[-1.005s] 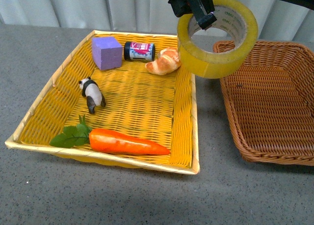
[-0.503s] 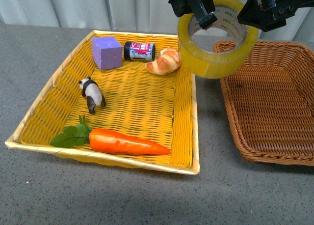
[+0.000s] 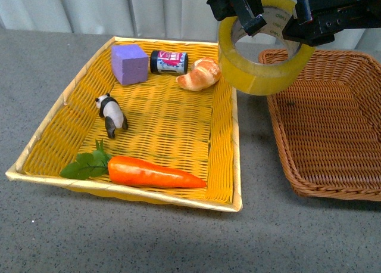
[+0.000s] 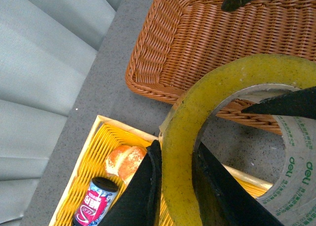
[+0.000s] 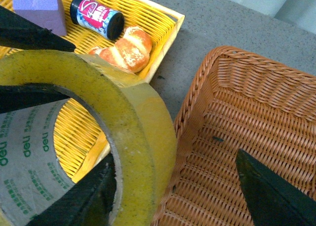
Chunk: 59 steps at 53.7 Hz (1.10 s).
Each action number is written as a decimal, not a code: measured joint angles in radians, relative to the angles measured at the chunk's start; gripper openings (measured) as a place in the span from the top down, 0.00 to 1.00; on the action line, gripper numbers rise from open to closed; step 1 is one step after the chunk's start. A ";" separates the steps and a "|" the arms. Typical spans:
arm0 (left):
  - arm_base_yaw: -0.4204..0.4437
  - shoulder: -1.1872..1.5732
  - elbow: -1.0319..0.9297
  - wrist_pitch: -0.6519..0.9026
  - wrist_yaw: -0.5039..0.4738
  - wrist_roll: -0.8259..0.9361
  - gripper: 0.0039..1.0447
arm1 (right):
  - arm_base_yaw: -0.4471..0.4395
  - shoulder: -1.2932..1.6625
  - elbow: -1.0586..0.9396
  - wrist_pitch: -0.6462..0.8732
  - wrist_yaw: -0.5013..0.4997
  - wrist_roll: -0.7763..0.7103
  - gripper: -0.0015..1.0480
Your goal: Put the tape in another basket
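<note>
The yellow roll has to go into the brown basket, so my right gripper will grab it by its side (image 5: 143, 137) next.
The tape (image 3: 262, 70), a wide yellow roll with a printed white core, hangs in the air above the gap between the yellow tray and the dark brown wicker basket (image 3: 333, 124). My left gripper (image 3: 247, 19) is shut on the roll's left wall, one finger inside the core and one outside; the left wrist view shows this grip (image 4: 177, 147) on the tape (image 4: 222, 83). My right gripper (image 3: 303, 25) is open and straddles the roll's right wall. In the right wrist view the right gripper (image 5: 175, 159) stands round the tape (image 5: 143, 132), above the basket (image 5: 256, 117).
The yellow tray (image 3: 235, 142) holds a purple block (image 3: 129, 63), a small can (image 3: 168, 62), a croissant (image 3: 199, 74), a panda figure (image 3: 111, 114) and a carrot (image 3: 155, 173). The brown basket has nothing in it. A pale curtain hangs behind the grey table.
My right gripper has come into view from the right and moved up to the roll's right wall. The tape and my left gripper have hardly moved.
</note>
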 joint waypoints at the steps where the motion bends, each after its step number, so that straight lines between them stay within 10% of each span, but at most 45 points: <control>1: 0.000 0.000 0.000 0.000 0.000 -0.001 0.86 | 0.000 0.000 0.000 0.000 -0.001 0.004 0.38; 14: 0.000 0.000 0.006 0.002 0.003 -0.027 0.86 | 0.015 0.013 0.015 -0.001 -0.001 0.072 0.79; 28: -0.011 -0.003 0.031 -0.052 -0.083 -0.053 0.86 | 0.011 0.039 0.036 -0.006 -0.011 0.095 0.85; 53: 0.101 -0.129 -0.077 0.261 -0.243 -0.444 0.05 | -0.148 0.142 0.059 0.006 0.048 0.018 0.85; 59: 0.153 -0.154 -0.155 0.320 -0.327 -0.568 0.06 | -0.181 0.184 0.058 0.012 0.048 0.019 0.85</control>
